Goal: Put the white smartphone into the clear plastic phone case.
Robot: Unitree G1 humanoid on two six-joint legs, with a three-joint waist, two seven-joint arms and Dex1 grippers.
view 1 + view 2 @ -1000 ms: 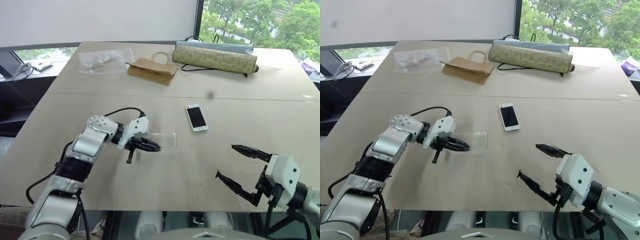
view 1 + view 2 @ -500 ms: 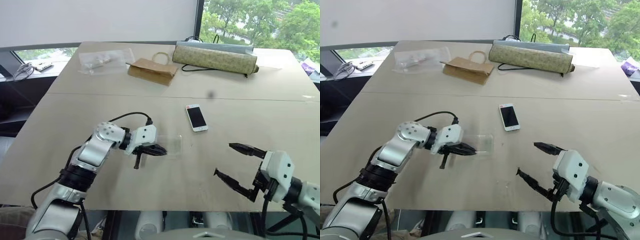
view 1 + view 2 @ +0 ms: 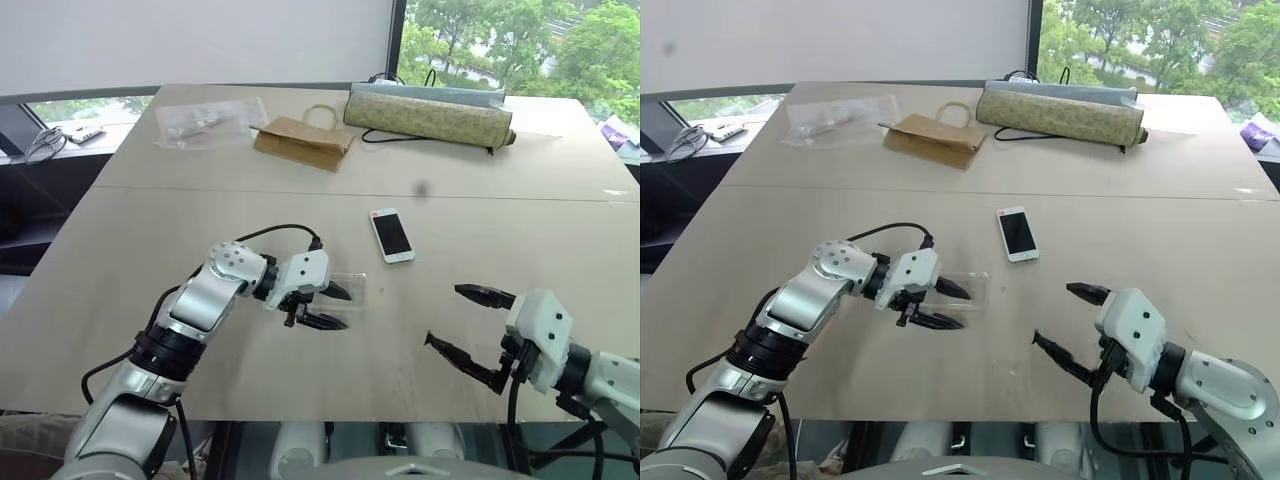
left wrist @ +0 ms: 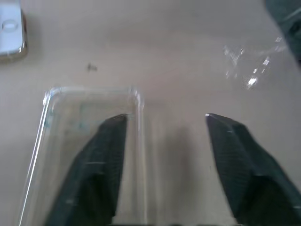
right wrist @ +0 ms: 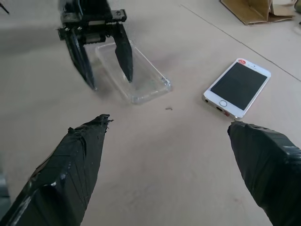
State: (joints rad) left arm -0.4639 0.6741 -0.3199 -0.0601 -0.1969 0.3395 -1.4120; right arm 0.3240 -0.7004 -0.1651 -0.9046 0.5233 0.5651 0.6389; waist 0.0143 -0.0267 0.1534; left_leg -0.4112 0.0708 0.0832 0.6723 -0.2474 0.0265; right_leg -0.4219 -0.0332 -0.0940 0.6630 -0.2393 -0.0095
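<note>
My right gripper picks up the phone [image 3: 392, 236] [image 5: 237, 87] by its long side edges next, since it lies flat and is long but narrow across.
The white smartphone [image 3: 392, 235] lies screen up on the tan table [image 3: 520, 230], right of centre. Just left of it and a little nearer, the clear plastic phone case [image 3: 352, 286] lies flat on the table. My left gripper [image 3: 333, 307] is open at the case's left end. One finger [image 5: 126, 59] reaches over the case and the other [image 5: 84, 63] stands beside its long edge. In the left wrist view the case [image 4: 70, 113] lies under one finger, with the phone [image 4: 9, 33] beyond. My right gripper [image 3: 443, 314] hangs open and empty over the table's front right, short of the phone [image 5: 237, 87].
At the back of the table lie a crinkled clear plastic bag [image 3: 210, 120], a brown paper bag [image 3: 305, 140] and a long rolled bundle [image 3: 430, 115] with a black cord. The table's front edge [image 3: 330, 418] runs just under both arms.
My left gripper carried the case to the right toward the phone, then opened and let it go onto the table. The right gripper stayed open and edged slightly forward.
</note>
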